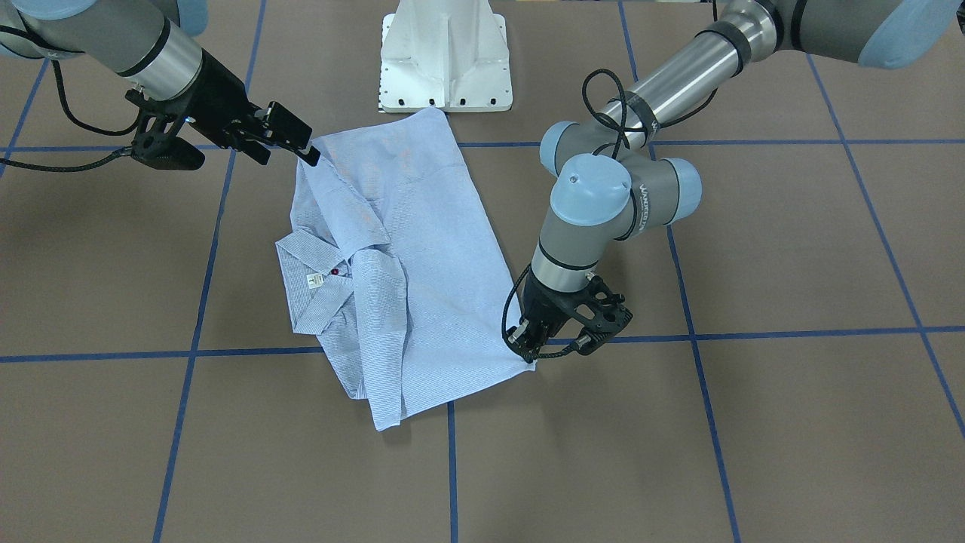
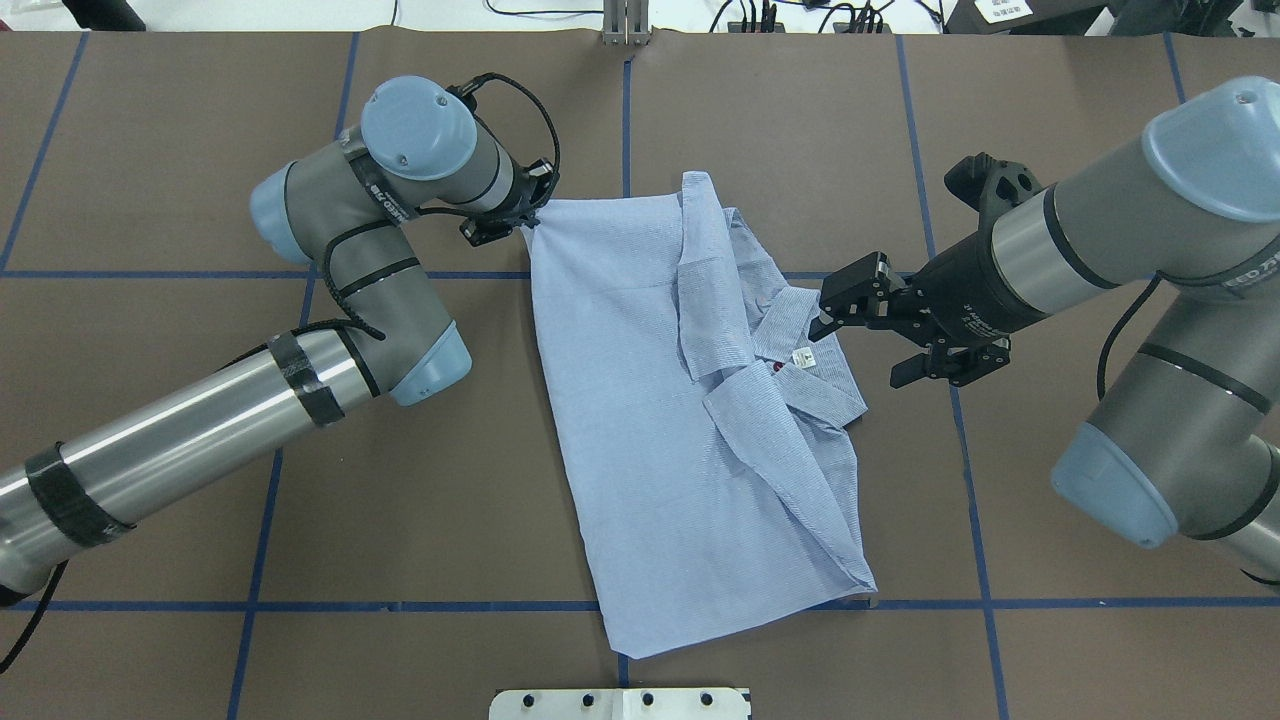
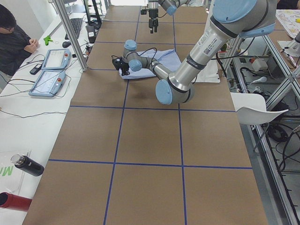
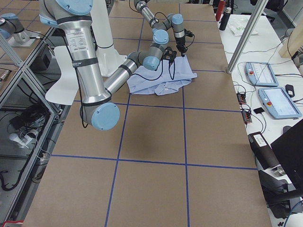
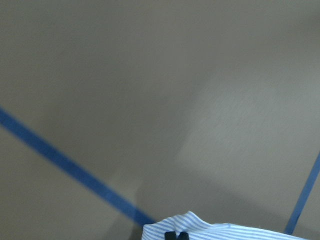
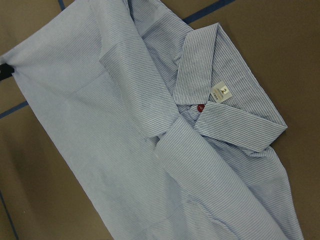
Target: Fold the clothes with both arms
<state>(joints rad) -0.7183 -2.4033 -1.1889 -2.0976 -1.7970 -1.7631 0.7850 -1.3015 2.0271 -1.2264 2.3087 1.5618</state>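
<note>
The shirt's hem slants against the blue tape line. My left gripper should pull the shirt straight, about 9 cm outward and about 2 cm up, before opening to let go.
The blue-and-white striped shirt [image 1: 430, 256] lies folded lengthwise on the brown table [image 1: 791, 249], collar towards my right arm. It also shows in the overhead view [image 2: 640, 400]. Its white neck label [image 6: 220, 92] and a red button [image 6: 201, 107] face up. My left gripper [image 2: 525, 215] is shut on the shirt's far hem corner, low at the table; the front view shows it pinching there [image 1: 528, 353], and striped cloth [image 5: 215, 232] sits at its fingertips. My right gripper [image 2: 838, 305] is open and empty, hovering above the collar edge without touching it.
The white pedestal [image 1: 445, 56] stands just behind the shirt's near end. Blue tape lines [image 2: 450, 606] grid the table. At the far side are teach pendants [image 3: 49, 58], an operator [image 3: 11, 35] and bottles [image 3: 28, 165].
</note>
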